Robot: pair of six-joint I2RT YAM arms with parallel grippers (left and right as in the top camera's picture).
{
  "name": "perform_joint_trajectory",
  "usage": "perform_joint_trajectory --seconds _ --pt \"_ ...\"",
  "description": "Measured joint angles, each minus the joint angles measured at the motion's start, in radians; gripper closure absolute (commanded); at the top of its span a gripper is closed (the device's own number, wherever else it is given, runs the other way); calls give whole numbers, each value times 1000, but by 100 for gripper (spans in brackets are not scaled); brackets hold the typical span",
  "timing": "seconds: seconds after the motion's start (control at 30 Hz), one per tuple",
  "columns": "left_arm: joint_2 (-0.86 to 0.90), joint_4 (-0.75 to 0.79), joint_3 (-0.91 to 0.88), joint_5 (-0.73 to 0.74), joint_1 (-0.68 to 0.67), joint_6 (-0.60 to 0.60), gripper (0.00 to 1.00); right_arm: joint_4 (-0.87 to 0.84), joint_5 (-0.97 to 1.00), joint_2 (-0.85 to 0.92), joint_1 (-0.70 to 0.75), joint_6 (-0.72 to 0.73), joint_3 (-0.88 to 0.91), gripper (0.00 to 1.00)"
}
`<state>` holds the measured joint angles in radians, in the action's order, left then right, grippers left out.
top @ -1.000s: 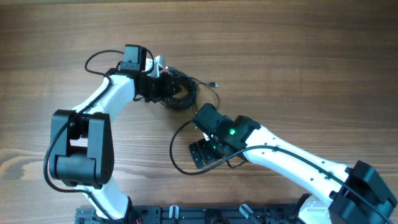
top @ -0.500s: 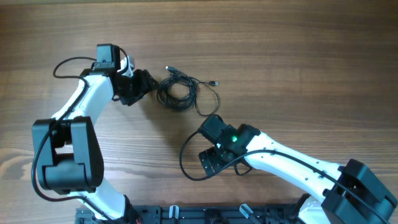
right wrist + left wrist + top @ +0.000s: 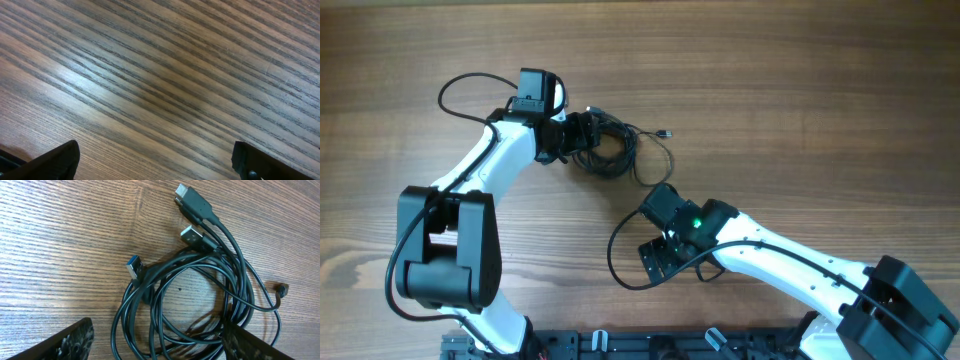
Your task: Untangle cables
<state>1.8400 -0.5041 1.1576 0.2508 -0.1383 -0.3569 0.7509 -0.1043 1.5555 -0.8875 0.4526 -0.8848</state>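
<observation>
The silvery plug ends should stay free for untangling, so my left gripper needs to grab the cables by the loops at the coil's edge (image 3: 587, 158) (image 3: 156, 331) next.
The cables (image 3: 617, 150) lie as a small tangled coil of thin dark wires on the wooden table (image 3: 800, 90). In the left wrist view the cables (image 3: 200, 295) loop over one another. Silvery plug ends stick out at the top, and a blue-tipped plug (image 3: 135, 266) lies at the left. My left gripper (image 3: 582, 132) is open at the coil's left edge. In its own view the left gripper (image 3: 160, 350) has several loops lying between its fingers (image 3: 70, 342). My right gripper (image 3: 658, 255) is open over bare wood below the coil, apart from it. The right gripper (image 3: 160, 162) shows nothing between its fingers.
One thin wire trails from the coil to a small plug (image 3: 666, 133) at the right. A thicker black arm cable (image 3: 615, 255) loops beside the right wrist. The arms' base rail (image 3: 620, 345) runs along the near edge.
My left gripper has opened; it swung away left of the coil, then came back to its left edge. The right gripper drew back a little toward the near edge and stayed open.
</observation>
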Motion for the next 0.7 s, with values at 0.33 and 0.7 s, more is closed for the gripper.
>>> perform_joint_trajectory --seconds 0.33,0.7 --pt "103 29 6 -1 -6 3 80 4 0 0 0 8 0 0" --pt "41 -124 34 219 7 3 96 27 4 0 0 8 0 1"
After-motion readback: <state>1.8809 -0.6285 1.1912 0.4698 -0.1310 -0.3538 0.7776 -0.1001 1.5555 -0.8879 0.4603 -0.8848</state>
